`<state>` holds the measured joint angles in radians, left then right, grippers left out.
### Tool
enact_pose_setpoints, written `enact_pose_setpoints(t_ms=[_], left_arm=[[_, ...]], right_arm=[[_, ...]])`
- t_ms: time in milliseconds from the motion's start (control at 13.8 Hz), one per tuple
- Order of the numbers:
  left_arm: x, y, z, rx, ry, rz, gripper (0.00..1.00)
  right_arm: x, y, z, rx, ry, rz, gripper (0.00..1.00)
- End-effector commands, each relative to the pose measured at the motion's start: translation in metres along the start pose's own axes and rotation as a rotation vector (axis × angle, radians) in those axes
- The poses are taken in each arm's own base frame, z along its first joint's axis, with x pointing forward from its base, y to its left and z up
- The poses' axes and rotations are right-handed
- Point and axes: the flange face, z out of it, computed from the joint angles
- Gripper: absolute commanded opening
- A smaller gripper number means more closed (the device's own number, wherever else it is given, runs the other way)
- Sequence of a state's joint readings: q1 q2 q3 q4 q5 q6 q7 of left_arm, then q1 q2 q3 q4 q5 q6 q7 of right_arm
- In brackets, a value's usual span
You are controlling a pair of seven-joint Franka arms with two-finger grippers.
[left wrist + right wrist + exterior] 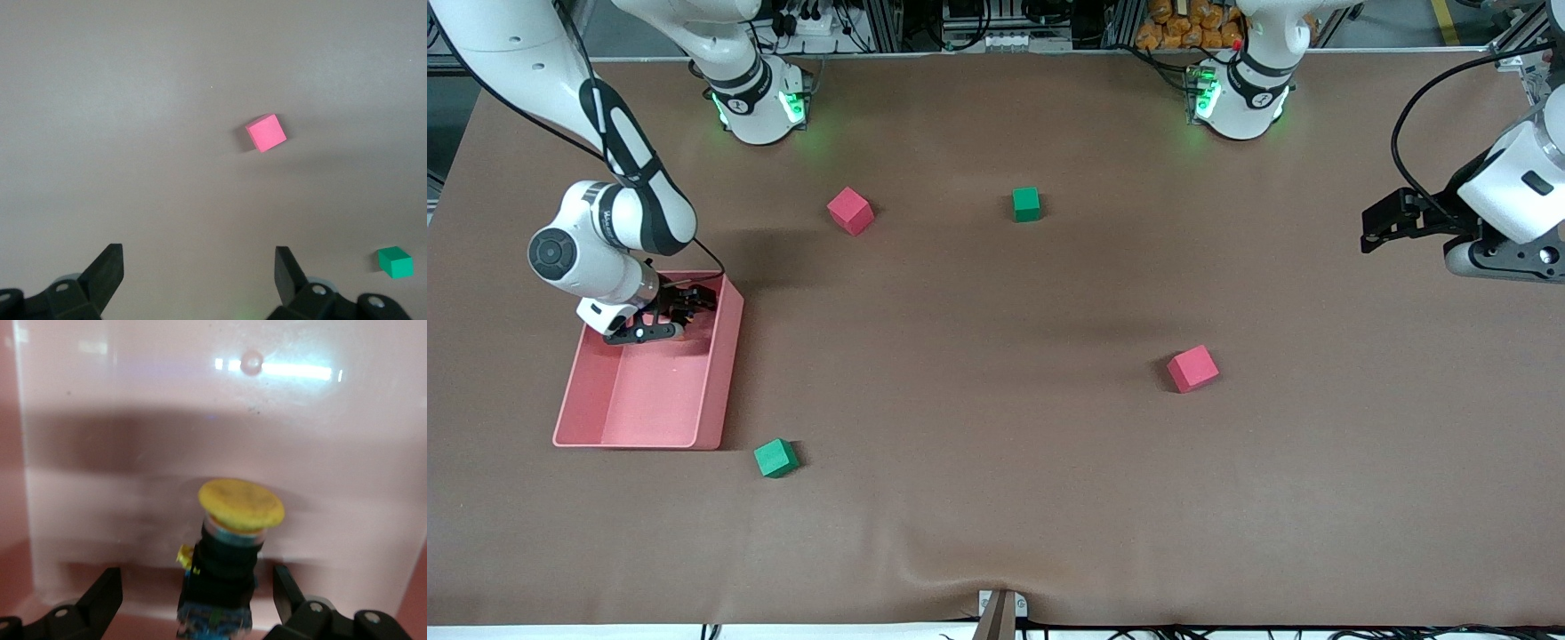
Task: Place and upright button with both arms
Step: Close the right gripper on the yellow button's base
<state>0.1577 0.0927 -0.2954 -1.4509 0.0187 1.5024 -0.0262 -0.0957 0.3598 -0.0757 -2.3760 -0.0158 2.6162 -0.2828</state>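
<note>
My right gripper will next grip the button by its black body (219, 587) to stand it up, with the button's yellow cap (241, 504) free.
The button (230, 547) has a round orange-yellow cap on a short black body. In the right wrist view it lies in the pink tray (133, 453), against the tray's wall, between my right gripper's fingers. My right gripper (197, 587) is open around it, with a gap on each side. In the front view my right gripper (689, 307) reaches down into the pink tray (720, 391) and hides the button. My left gripper (1374, 227) is open and empty, held above the table at the left arm's end; it also shows in the left wrist view (198, 263).
Two red cubes (850, 210) (1192, 368) and two green cubes (1025, 204) (775, 458) lie scattered on the brown table. The left wrist view shows a red cube (267, 132) and a green cube (395, 261).
</note>
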Motion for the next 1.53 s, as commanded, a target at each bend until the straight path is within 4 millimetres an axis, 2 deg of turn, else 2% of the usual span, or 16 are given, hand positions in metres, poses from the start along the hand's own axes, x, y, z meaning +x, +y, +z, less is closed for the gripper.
enact_pose_setpoints(t_ms=[0, 509, 581, 654, 727, 799, 1017, 1090, 1453], left_arm=[[-0.002, -0.003, -0.002, 0.006, 0.007, -0.02, 1.0], [-0.002, 0.0, -0.007, 0.01, 0.03, -0.014, 1.0], [-0.002, 0.0, -0.007, 0.008, 0.03, -0.012, 1.0], [-0.001, 0.0, -0.006, 0.008, 0.029, -0.012, 1.0], [-0.001, 0.0, -0.007, 0.008, 0.032, -0.011, 1.0], [-0.001, 0.0, -0.006, 0.008, 0.029, -0.012, 1.0], [-0.003, -0.003, -0.007, 0.009, 0.019, -0.005, 1.0], [-0.004, -0.003, -0.006, 0.009, 0.015, -0.003, 1.0], [-0.004, -0.003, -0.002, 0.009, 0.001, -0.006, 1.0]], right_arm=[[-0.004, 0.008, 0.02, -0.007, 0.02, 0.003, 1.0], [-0.007, 0.011, 0.026, -0.002, 0.006, 0.009, 1.0], [-0.006, 0.01, 0.026, -0.002, 0.006, 0.007, 0.82], [-0.006, 0.01, 0.026, -0.002, 0.006, 0.007, 0.41], [-0.005, 0.009, 0.026, -0.003, 0.008, 0.006, 0.18], [-0.005, 0.008, 0.026, -0.003, 0.008, 0.003, 0.1], [0.001, 0.007, 0.016, -0.009, 0.028, 0.002, 0.04], [0.004, 0.008, 0.008, -0.013, 0.046, -0.001, 0.0], [0.02, 0.01, -0.046, -0.041, 0.15, -0.004, 0.0]])
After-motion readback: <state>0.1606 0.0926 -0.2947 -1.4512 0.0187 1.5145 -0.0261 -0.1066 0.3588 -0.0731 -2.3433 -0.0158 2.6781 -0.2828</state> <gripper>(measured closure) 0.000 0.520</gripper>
